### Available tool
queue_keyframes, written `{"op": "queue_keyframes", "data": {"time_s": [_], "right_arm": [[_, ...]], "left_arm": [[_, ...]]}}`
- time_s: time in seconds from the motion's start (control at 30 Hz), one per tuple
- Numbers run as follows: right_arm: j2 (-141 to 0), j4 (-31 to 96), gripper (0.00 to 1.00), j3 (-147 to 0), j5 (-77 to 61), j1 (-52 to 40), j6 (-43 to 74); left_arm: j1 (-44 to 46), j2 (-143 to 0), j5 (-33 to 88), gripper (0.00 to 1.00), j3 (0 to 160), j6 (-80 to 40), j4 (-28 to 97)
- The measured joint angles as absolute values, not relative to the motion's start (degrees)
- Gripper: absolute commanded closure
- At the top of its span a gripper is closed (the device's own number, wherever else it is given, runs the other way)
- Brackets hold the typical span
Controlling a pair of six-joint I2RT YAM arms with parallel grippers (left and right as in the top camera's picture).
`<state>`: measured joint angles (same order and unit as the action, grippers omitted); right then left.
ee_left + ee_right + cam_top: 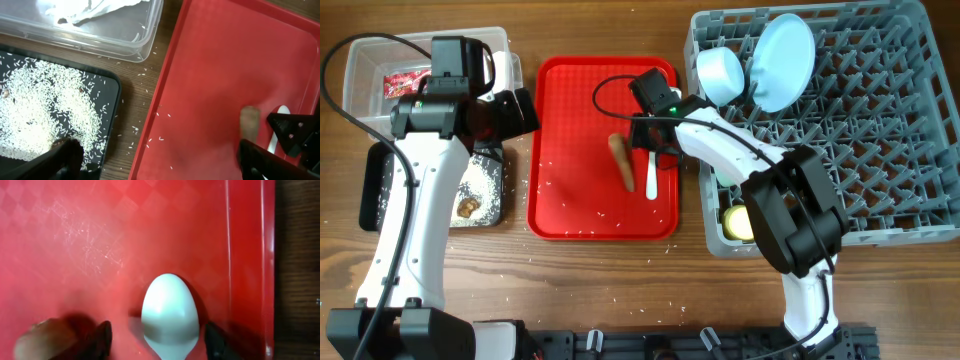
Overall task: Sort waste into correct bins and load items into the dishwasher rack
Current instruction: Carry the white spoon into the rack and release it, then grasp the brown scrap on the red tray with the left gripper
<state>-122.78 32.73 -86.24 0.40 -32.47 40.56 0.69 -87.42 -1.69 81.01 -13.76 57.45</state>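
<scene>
My right gripper closes on the spoon's bowl now, since my fingers are down by the tray, level with the sides of the spoon's bowl [168, 310].
A white spoon [652, 178] and a brown carrot-shaped stick [622, 160] lie on the red tray [570, 90]. My right gripper [655, 148] is open, its fingers [159, 341] on either side of the spoon's bowl [168, 310], with the stick's end [42, 340] just to the left. My left gripper [518, 112] is open and empty [160, 162] over the red tray's left rim [165, 100]. The black tray [492, 180] holds rice [45, 100] and a brown lump [470, 207]. The clear tub [365, 60] holds the wrapper [407, 80] and white paper [95, 10].
The grey rack [880, 130] at the right holds a pale blue plate [782, 60], a pale bowl [722, 75] and a yellow cup [738, 222]. Loose rice grains lie on the red tray and on the wooden table [137, 130] between the trays.
</scene>
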Motion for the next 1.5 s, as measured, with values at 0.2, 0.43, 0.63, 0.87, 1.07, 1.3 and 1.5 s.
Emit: {"op": "queue_keyframes", "data": {"time_s": [0.2,0.43,0.63,0.87,1.07,1.3,1.5], "right_arm": [[-123.44,32.86,0.94,-86.41,-0.21,-32.4,42.81],[-123.44,33.1,0.96,-86.5,-1.15,-32.29,42.44],[-122.69,36.75,0.96,-87.09,-3.6,-31.81,34.24],[-92.68,44.82,0.96,-88.16,-0.64,-26.55,28.16],[-83.92,62.02,0.96,-88.55,15.88,-12.97,38.5],[-84.16,56.6,0.96,-78.56,18.26,1.76,43.94],[-84.42,46.44,0.96,-66.89,16.91,1.78,44.18]], "left_arm": [[0.69,-87.42,-1.69,0.0,81.01,-13.76,57.45],[0.69,-87.42,-1.69,0.0,81.01,-13.76,57.43],[0.69,-87.42,-1.67,0.0,81.01,-13.76,57.45],[0.69,-87.42,-1.69,0.0,81.01,-13.76,57.39],[0.69,-87.42,-1.69,0.0,81.01,-13.76,57.43],[0.69,-87.42,-1.67,0.0,81.01,-13.76,57.43],[0.69,-87.42,-1.69,0.0,81.01,-13.76,57.32]]}}
